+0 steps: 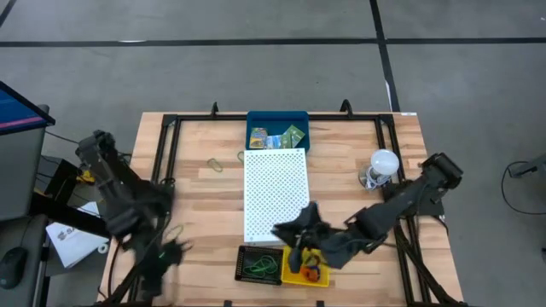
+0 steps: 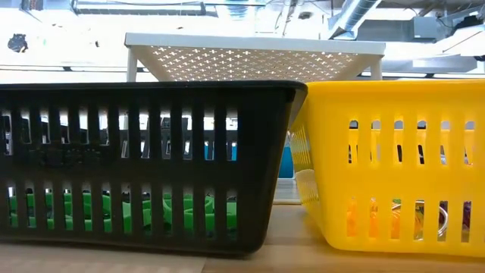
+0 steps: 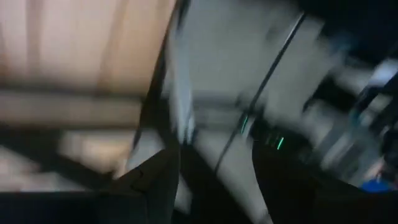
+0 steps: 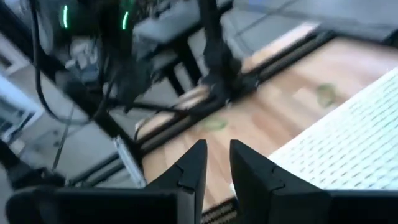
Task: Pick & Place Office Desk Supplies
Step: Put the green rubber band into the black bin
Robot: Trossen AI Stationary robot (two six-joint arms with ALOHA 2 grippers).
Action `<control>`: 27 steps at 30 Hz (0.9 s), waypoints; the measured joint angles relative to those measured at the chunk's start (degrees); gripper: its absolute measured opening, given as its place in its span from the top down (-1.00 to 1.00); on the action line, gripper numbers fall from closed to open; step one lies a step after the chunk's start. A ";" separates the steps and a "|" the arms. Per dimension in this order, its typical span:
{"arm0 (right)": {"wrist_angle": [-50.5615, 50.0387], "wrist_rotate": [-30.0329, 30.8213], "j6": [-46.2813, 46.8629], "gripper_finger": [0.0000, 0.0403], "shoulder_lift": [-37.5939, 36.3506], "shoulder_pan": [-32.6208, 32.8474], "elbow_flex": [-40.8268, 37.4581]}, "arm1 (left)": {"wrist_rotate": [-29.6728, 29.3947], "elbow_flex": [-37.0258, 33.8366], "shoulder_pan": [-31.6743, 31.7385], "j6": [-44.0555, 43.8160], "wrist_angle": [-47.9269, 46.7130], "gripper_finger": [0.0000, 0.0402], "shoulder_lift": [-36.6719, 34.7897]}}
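I need to grab the loose green band by its rounded end with my left gripper next. Then the band can go into the black basket [image 1: 258, 264].
Green rubber bands fill the black basket [image 1: 258, 264] [image 2: 144, 167], showing through its slots [image 2: 114, 216]. Orange and purple ones lie in the yellow basket [image 1: 305, 269] [image 2: 394, 167]. Printed packets [image 1: 277, 136] sit in the blue bin [image 1: 277, 119]. Loose green bands lie on the wood [image 1: 216, 165] [image 1: 175, 232] [image 4: 214, 124]. My right gripper [image 1: 299, 237] [image 4: 219, 163] hovers over the baskets' far edge, fingers a narrow gap apart, nothing between them. My left gripper [image 1: 169, 254] [image 3: 214, 186] is open by the table's near-left edge, blurred.
The white perforated board [image 1: 275, 192] [image 4: 348, 149] stands mid-table between bin and baskets, and shows above them in the low view [image 2: 254, 53]. A white bulb [image 1: 384, 162] stands at the right. A black metal frame [image 1: 166, 153] borders the tabletop.
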 joint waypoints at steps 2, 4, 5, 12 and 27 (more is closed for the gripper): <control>-0.09 3.20 -1.36 0.66 -1.71 0.89 0.02 | 2.92 -0.01 -3.80 -4.03 -2.25 0.03 0.23; 0.15 5.46 -2.26 0.66 -2.79 1.60 0.01 | 3.15 -0.02 -5.67 -5.43 -5.63 0.03 0.51; 0.18 6.34 -2.57 0.66 -3.19 1.78 0.01 | 2.55 -0.28 -6.00 -5.43 -7.44 0.03 0.70; 0.06 8.24 -1.76 0.66 -3.33 1.74 0.00 | -0.87 -11.83 2.36 -0.22 -9.85 0.03 0.82; -3.63 7.89 3.67 0.66 -3.11 2.57 0.00 | -4.91 -32.53 28.63 16.96 -0.74 0.13 0.84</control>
